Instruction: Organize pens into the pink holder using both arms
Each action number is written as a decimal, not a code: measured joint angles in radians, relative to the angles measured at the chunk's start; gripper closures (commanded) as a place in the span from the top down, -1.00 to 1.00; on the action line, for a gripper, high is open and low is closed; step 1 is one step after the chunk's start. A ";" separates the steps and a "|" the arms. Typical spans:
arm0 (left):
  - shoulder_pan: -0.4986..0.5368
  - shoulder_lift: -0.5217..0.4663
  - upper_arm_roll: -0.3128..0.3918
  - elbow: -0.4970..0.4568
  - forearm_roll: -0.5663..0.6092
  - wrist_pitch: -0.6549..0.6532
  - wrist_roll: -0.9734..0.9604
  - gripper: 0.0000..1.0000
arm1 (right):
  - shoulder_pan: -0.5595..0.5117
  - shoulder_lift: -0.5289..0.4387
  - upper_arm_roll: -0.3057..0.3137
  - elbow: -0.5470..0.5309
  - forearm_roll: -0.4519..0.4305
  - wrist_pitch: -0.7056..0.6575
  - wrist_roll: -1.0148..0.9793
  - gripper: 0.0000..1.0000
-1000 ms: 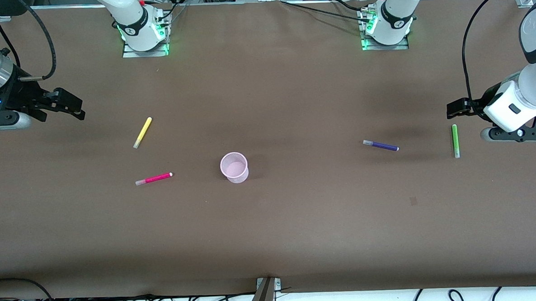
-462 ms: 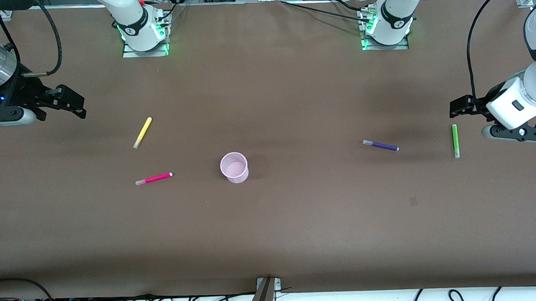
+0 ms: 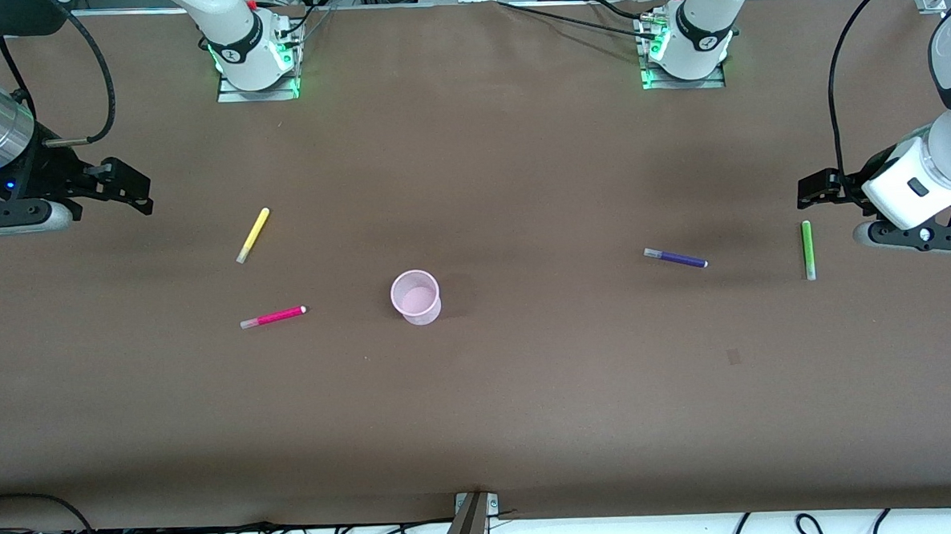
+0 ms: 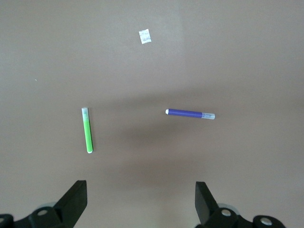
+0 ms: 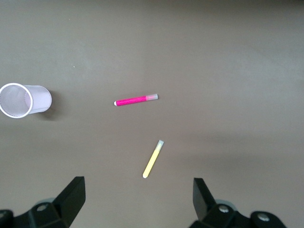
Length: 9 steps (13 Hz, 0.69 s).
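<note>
Next, I should pick up the magenta pen with my right gripper by its white-tipped body end point(image 3: 297, 312), so its clear cap point(image 3: 249, 323) stays free to go into the pink holder.
The pink holder point(image 3: 416, 297) stands upright and empty mid-table; it also shows in the right wrist view point(image 5: 22, 100). The magenta pen point(image 3: 272, 317) point(image 5: 136, 99) and the yellow pen point(image 3: 252, 235) point(image 5: 153, 159) lie toward the right arm's end. The purple pen point(image 3: 675, 258) point(image 4: 190, 113) and the green pen point(image 3: 807, 249) point(image 4: 87, 130) lie toward the left arm's end. My right gripper point(image 3: 133, 191) point(image 5: 138, 195) is open and empty, up in the air at its end of the table. My left gripper point(image 3: 814, 189) point(image 4: 141, 199) is open and empty, over the table beside the green pen.
The brown table point(image 3: 529, 393) is bare apart from a small pale mark point(image 3: 734, 357) point(image 4: 144, 36) nearer the front camera than the purple pen. Both arm bases point(image 3: 254, 60) point(image 3: 686, 45) stand at the table's edge farthest from the front camera. Cables lie off the edge nearest it.
My right gripper has moved slightly. My left gripper has not moved. The pens and holder have not moved.
</note>
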 measured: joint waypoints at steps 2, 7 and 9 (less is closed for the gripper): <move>0.000 0.011 0.000 -0.004 0.000 -0.022 -0.001 1.00 | 0.001 0.003 -0.001 -0.004 0.000 -0.013 0.125 0.97; 0.011 0.063 0.003 -0.054 -0.109 0.017 -0.274 1.00 | 0.057 0.121 0.012 -0.039 0.010 -0.006 0.564 0.96; 0.011 0.072 -0.001 -0.115 -0.117 0.102 -0.433 1.00 | 0.070 0.214 0.013 -0.042 0.044 0.058 0.687 0.96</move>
